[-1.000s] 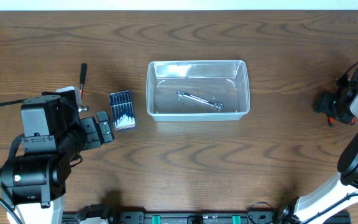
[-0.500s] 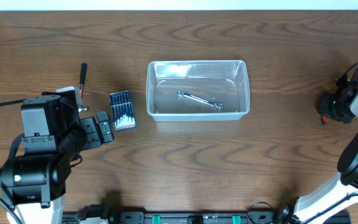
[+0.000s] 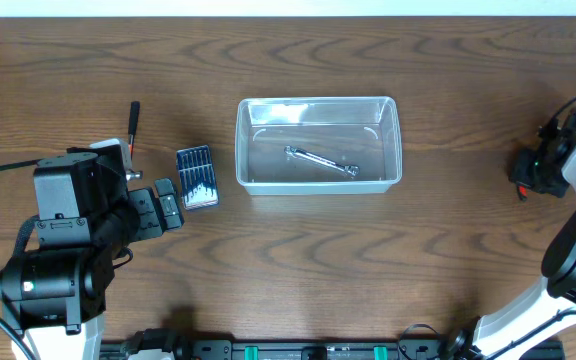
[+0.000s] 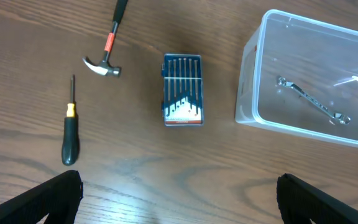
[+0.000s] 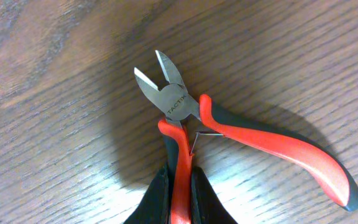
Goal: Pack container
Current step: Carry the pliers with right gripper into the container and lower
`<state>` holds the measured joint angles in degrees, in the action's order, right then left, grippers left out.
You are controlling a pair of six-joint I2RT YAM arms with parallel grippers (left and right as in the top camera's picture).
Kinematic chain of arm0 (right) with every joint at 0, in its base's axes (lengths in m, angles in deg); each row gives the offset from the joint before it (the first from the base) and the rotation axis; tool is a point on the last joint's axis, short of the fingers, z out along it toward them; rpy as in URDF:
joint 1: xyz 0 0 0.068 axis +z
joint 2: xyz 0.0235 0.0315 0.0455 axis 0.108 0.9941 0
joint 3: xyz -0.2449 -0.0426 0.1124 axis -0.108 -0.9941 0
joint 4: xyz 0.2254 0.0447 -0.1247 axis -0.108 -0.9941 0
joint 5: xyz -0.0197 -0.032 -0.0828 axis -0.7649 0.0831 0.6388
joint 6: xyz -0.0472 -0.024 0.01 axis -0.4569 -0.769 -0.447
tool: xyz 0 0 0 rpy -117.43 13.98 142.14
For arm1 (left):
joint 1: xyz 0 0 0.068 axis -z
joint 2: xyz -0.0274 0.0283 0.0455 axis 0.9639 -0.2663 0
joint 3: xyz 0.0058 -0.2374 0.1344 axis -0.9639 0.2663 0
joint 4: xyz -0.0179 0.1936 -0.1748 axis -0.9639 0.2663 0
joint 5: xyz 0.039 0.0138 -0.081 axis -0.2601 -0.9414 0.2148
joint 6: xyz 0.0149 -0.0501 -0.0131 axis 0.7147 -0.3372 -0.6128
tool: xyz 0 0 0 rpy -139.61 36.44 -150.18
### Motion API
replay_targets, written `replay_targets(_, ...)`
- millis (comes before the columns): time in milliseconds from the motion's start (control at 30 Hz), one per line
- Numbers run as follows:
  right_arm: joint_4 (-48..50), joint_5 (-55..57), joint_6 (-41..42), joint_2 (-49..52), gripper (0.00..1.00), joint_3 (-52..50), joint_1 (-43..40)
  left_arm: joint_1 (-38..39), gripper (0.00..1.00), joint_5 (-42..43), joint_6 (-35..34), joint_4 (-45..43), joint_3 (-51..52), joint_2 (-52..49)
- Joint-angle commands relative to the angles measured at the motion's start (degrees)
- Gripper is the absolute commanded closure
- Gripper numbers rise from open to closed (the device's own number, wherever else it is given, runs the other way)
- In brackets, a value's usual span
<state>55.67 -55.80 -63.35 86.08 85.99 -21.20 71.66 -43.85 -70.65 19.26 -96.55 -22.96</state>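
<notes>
The pliers would come up with the right gripper if it lifted now, because its fingers are closed around one red handle of the cutting pliers.
The container (image 3: 268, 148) is a clear plastic bin in the middle of the table, with a silver wrench (image 3: 320, 160) lying in it. The left wrist view shows the container (image 4: 248, 93) at upper right. At the table's far right, my right gripper (image 3: 526, 176) is down at the wood. It is shut (image 5: 180, 186) on one red handle of the cutting pliers (image 5: 241, 137), whose other handle splays right and whose steel jaws point away. My left gripper (image 4: 179, 190) hangs wide open above bare wood, left of the container, holding nothing.
A small blue case of screwdriver bits (image 4: 181, 89) lies just left of the container. A hammer (image 4: 107, 48) and a black-handled screwdriver (image 4: 70, 132) lie further left. The bulky left arm (image 3: 63, 240) fills the near left corner.
My right gripper has shut on the pliers' handle over the last second. The left arm and the things on the table have not moved.
</notes>
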Motion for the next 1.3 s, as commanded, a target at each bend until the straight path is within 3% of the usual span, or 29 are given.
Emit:
replay_targets(0,-1.99,-2.05,-0.68,-1.62,0.99,1.75,2.99,0.09,0.02,-0.63,0.13,-0.22,-1.25,0.26)
replay_targets(267,-13.77,-2.86,-5.33,-9.73,0.99,14.29,11.69,0.09,0.01,-0.66,0.37,-0.24,-1.25,0.26)
replay_targets(567,-28.83,-8.35,-20.72,-10.99,0.99,30.67,30.34,0.09,0.01,-0.87,0.35,-0.20,-1.25,0.26)
replay_targets(900,-23.28,-7.93,-29.33,-7.04,0.99,31.61,51.45,0.09,0.02,-0.85,0.33,0.20,-1.25,0.26)
replay_targets(1267,-25.07,-10.19,-31.82,6.58,0.99,31.61,55.76,0.09,0.02,-0.87,0.35,0.20,-1.25,0.26)
